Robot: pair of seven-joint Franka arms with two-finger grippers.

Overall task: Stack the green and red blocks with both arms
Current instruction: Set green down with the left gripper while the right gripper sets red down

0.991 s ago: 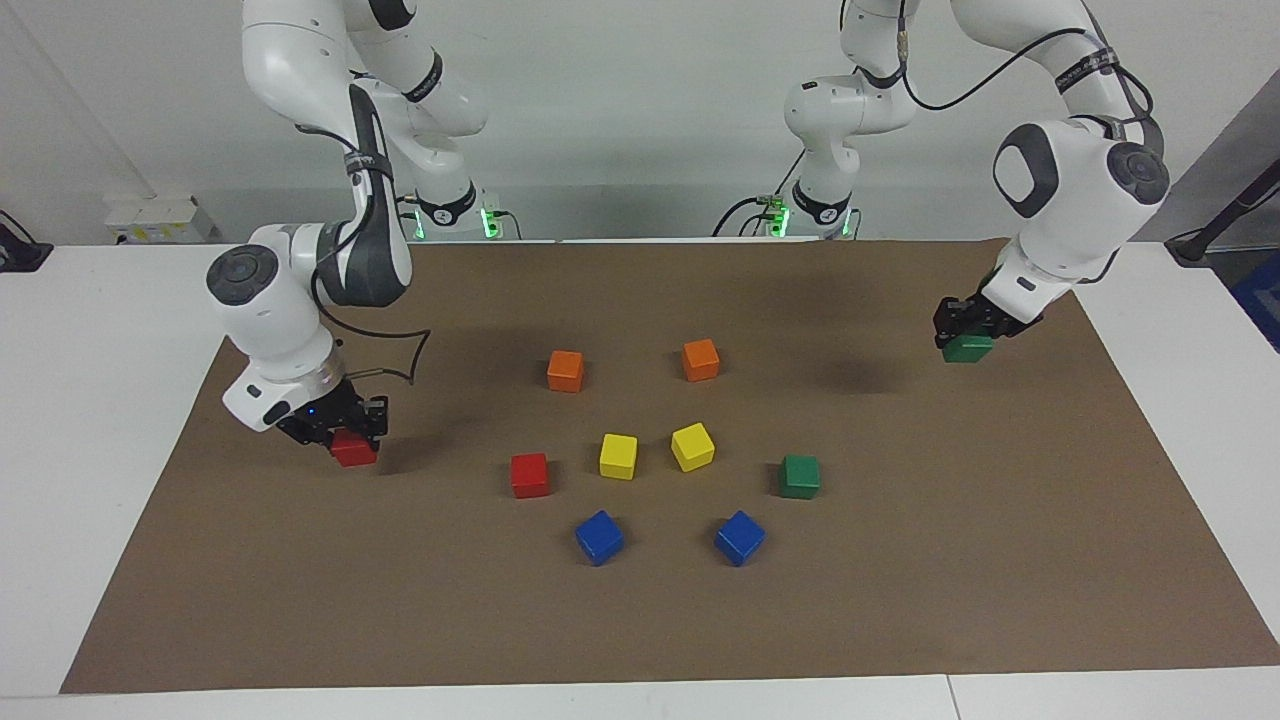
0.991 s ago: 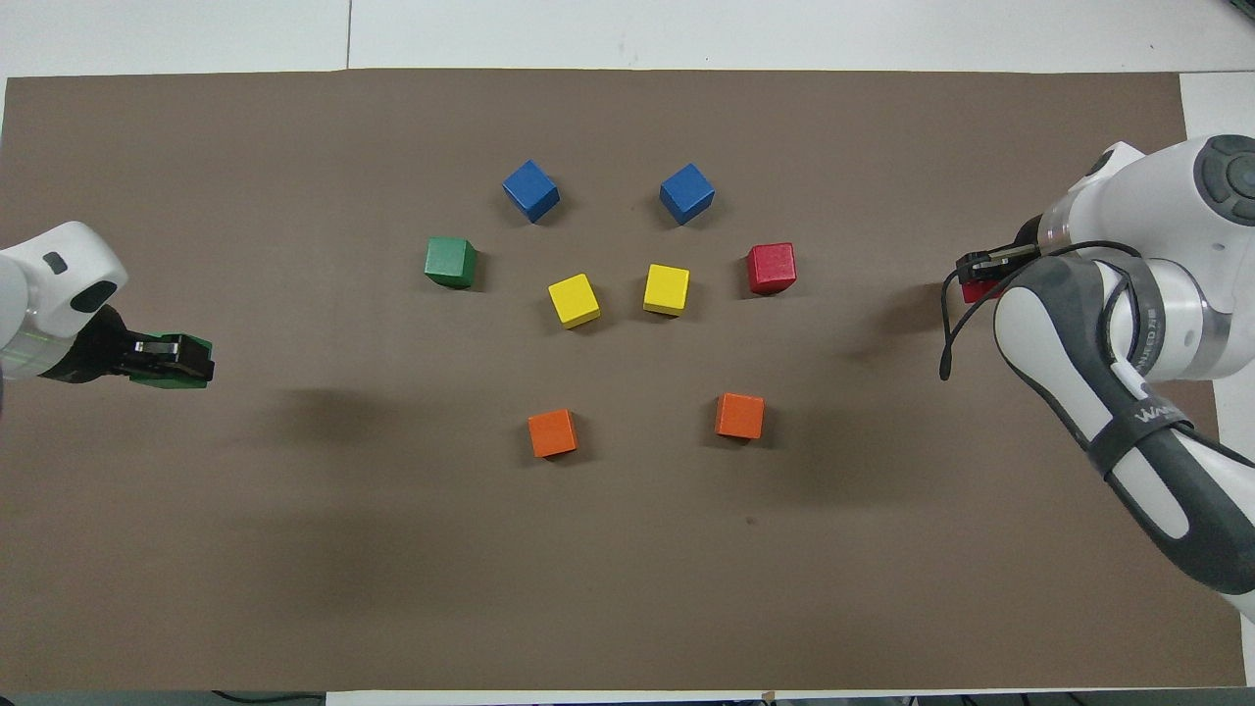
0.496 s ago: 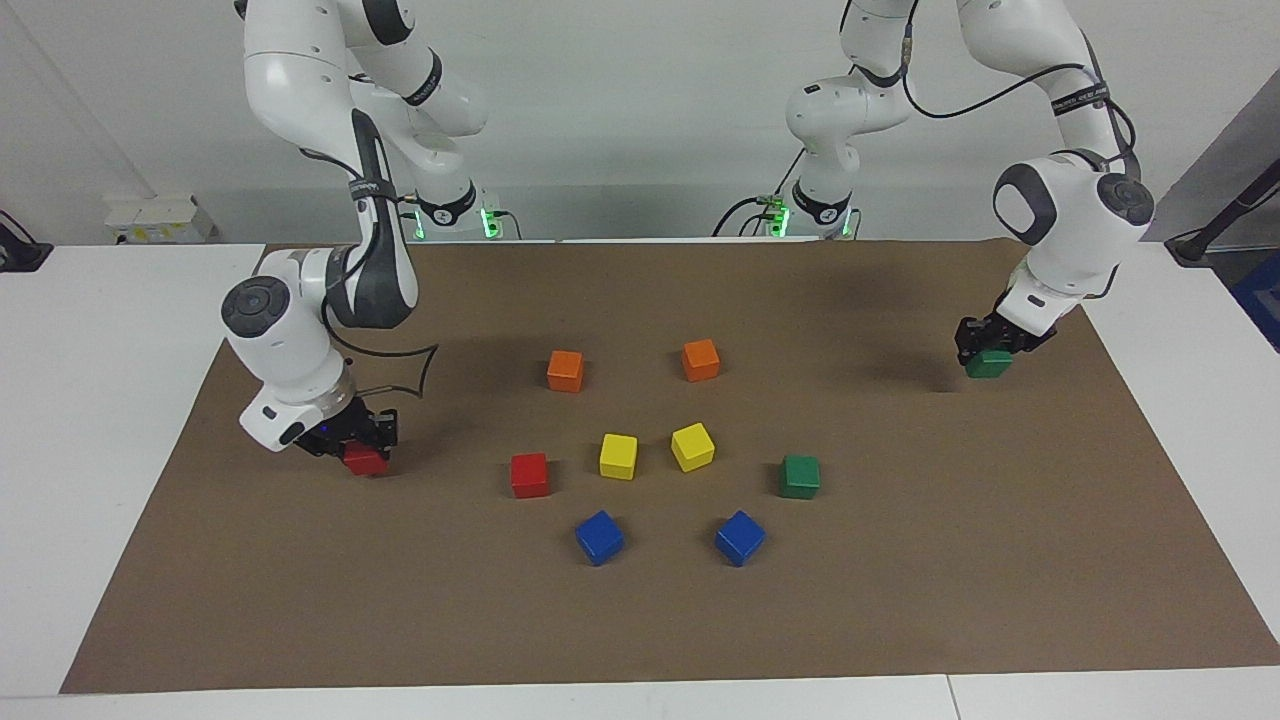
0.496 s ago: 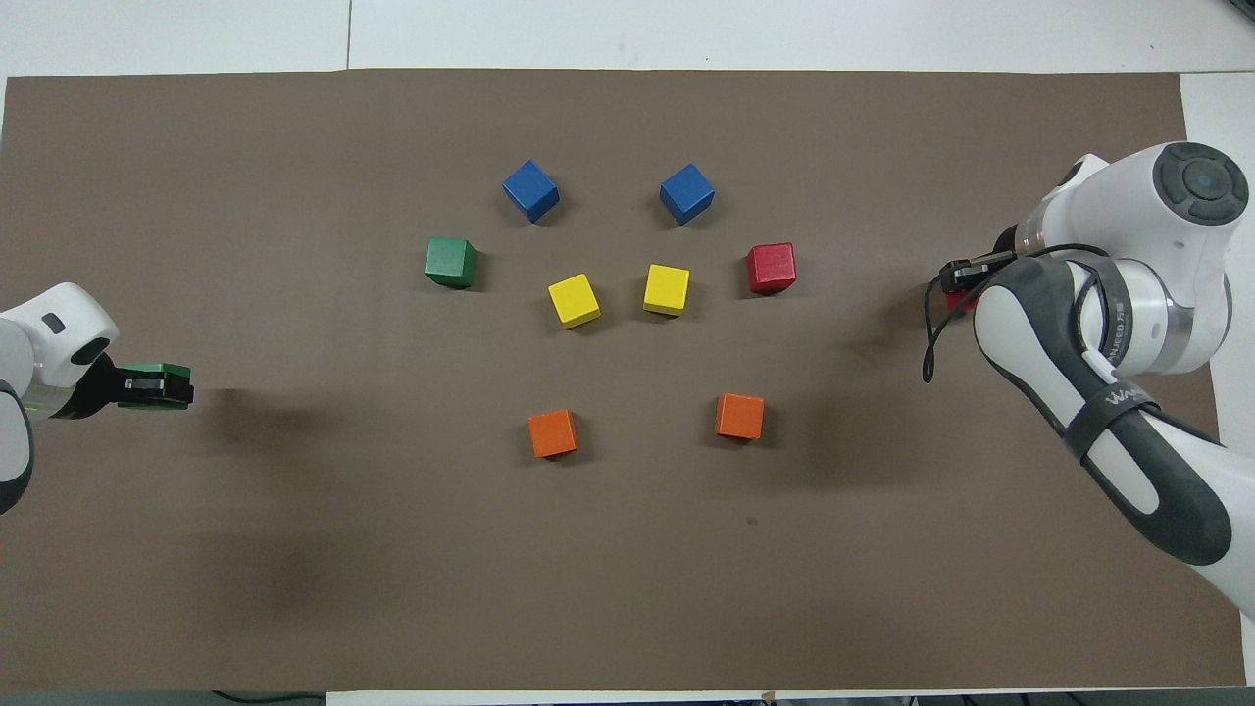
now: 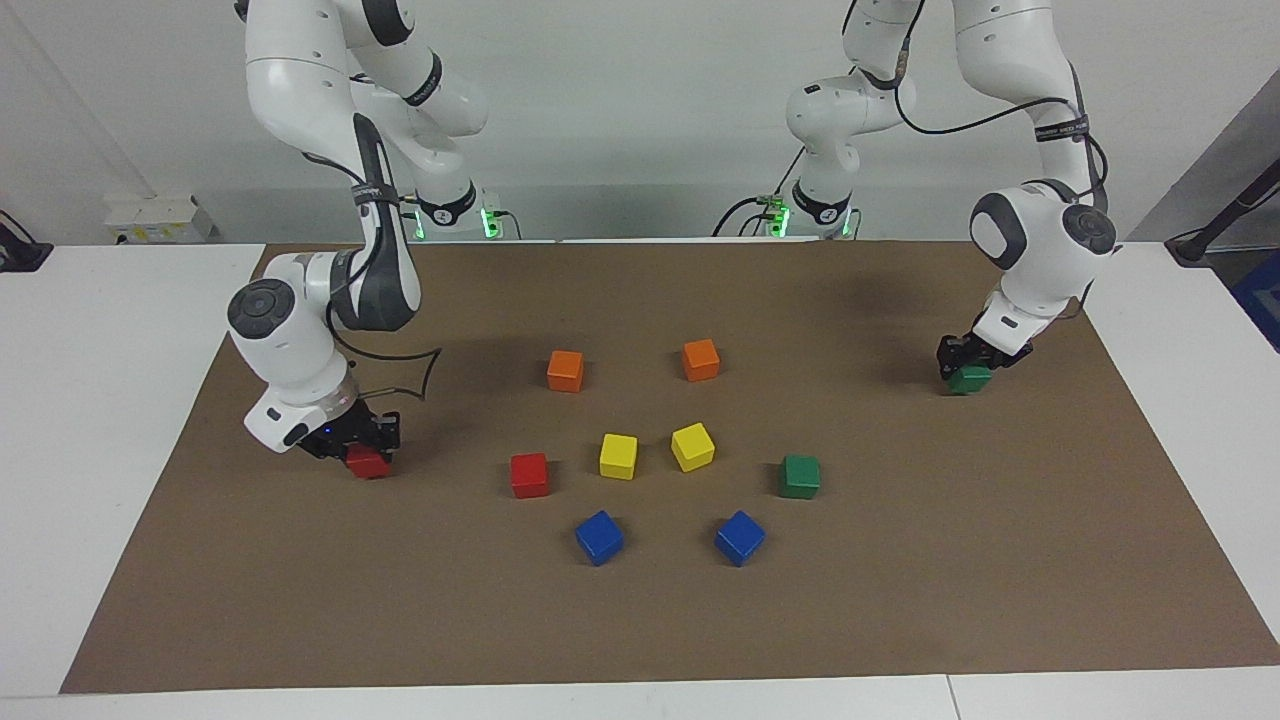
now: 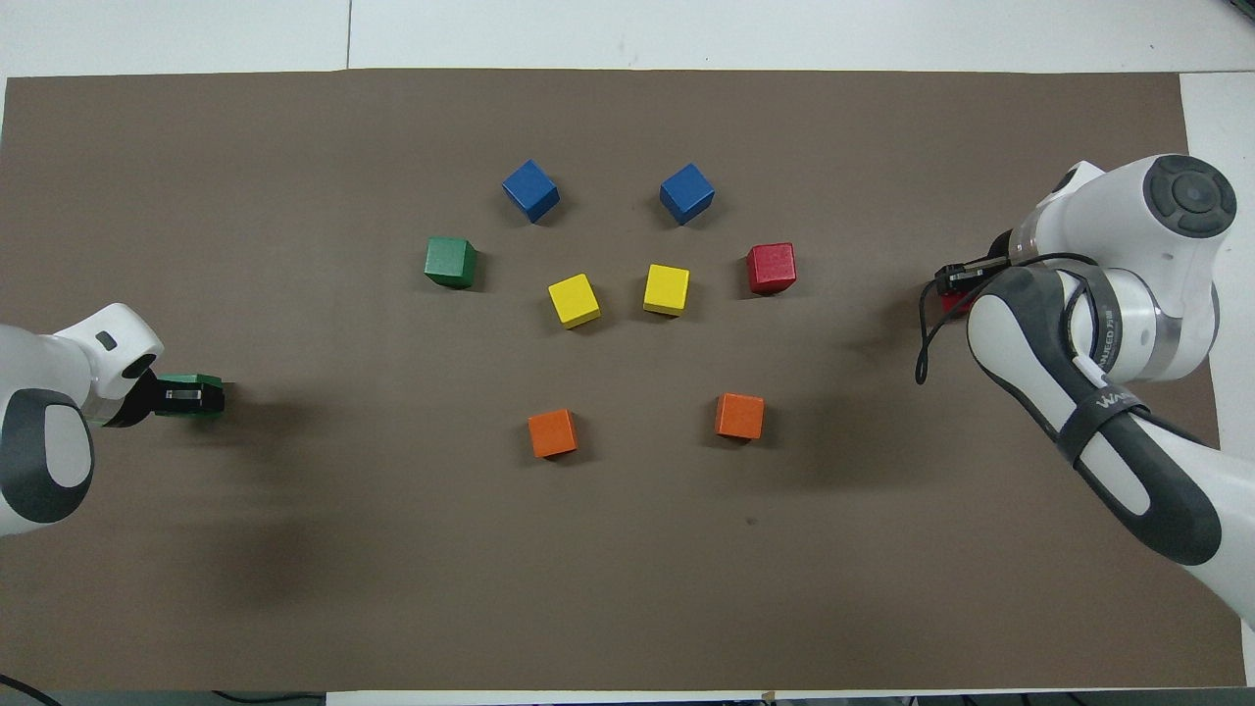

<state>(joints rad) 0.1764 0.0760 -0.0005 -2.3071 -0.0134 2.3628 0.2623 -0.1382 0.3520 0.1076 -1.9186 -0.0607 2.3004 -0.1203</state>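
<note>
The green block (image 6: 188, 378) is low over the brown mat and would stand, so it is time for my left gripper to open now.
My left gripper (image 5: 968, 362) is shut on a dark green block (image 5: 971, 381), low over the brown mat (image 5: 900, 600) at the left arm's end; whether the block touches the mat I cannot tell. The overhead view shows the same green block (image 6: 199, 383) in the left gripper (image 6: 192, 396). My right gripper (image 5: 362, 447) is shut on a red block (image 5: 369, 464), low at the right arm's end. Overhead, this red block (image 6: 955, 303) is mostly hidden under the right gripper (image 6: 957, 283). A second green block (image 5: 799, 476) and a second red block (image 5: 529, 474) lie free among the middle cubes.
Two orange cubes (image 5: 565, 370) (image 5: 700, 359) lie nearest the robots. Two yellow cubes (image 5: 618, 455) (image 5: 692, 446) sit between the free red and green blocks. Two blue cubes (image 5: 599, 537) (image 5: 739, 537) lie farthest from the robots. White table (image 5: 100, 400) surrounds the mat.
Both arms have come down, each carrying its block from higher up to just at the mat. The loose cubes have not moved.
</note>
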